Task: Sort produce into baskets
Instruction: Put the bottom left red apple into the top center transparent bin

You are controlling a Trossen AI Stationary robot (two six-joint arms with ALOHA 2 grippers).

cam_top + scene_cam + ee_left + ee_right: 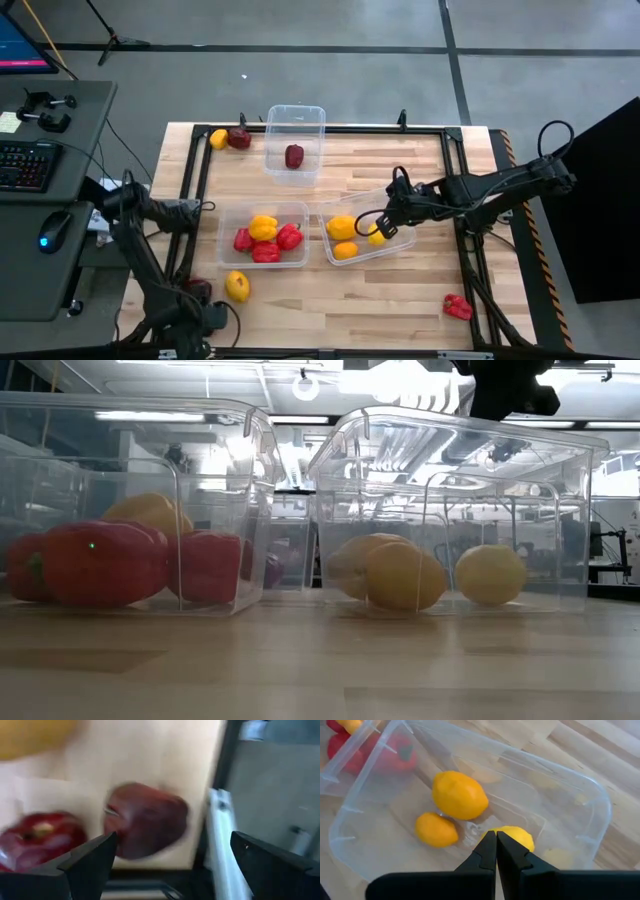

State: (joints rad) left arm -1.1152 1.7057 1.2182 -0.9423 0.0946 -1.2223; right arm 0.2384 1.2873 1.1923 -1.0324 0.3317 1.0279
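Observation:
My left gripper's fingers stop above the dark maroon piece [145, 820], so my left gripper lowers to that piece next and only then closes on it.
Three clear baskets stand on the wooden table. The far one [306, 120] holds one maroon piece [294, 156]. The middle one [228, 216] holds red peppers and a yellow one [263, 228]. The right one [400, 243] holds yellow and orange pieces [460, 795]. My left gripper [173, 840] is open and points down at the table's near left corner. It hangs over a dark maroon piece [145, 820] that lies beside a red one [40, 837]. My right gripper [496, 837] is shut above the right basket, over a yellow piece [517, 836].
Loose produce lies on the table: a yellow piece [218, 138] and a maroon one [239, 138] at the far left, a yellow one [237, 286] near the front, and a red pepper [457, 306] at the near right. A black frame rail [220, 835] runs beside the left gripper.

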